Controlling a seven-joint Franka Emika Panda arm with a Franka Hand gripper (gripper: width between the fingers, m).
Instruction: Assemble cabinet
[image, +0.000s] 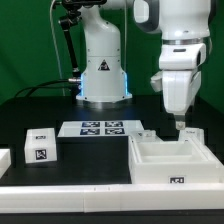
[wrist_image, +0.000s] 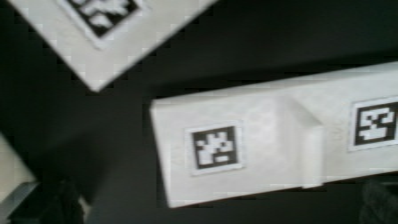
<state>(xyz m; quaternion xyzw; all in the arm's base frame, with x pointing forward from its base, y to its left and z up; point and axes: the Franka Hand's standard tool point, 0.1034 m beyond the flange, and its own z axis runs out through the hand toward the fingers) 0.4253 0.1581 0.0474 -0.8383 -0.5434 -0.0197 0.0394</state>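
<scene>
My gripper should first lower about 3 cm toward the block over the black table, before closing on the white tagged block, since the fingers are short of it.
The cabinet (image: 170, 160), a large white box with inner compartments, lies at the exterior view's right. My gripper (image: 178, 121) hangs just beyond its far wall. In the wrist view a separate white block carries two square tags and lies between my dark fingers (wrist_image: 50, 200). The gripper (wrist_image: 217, 206) is open and holds nothing. A small white drawer block (image: 40, 146) with a tag stands on the table at the exterior view's left. Part of another white piece (image: 3, 158) shows at the left edge.
The marker board (image: 100, 128) lies flat in the middle of the black table, and its corner shows in the wrist view (wrist_image: 107, 30). A long white border rail (image: 70, 190) runs along the front. The arm's base (image: 103, 70) stands behind the board.
</scene>
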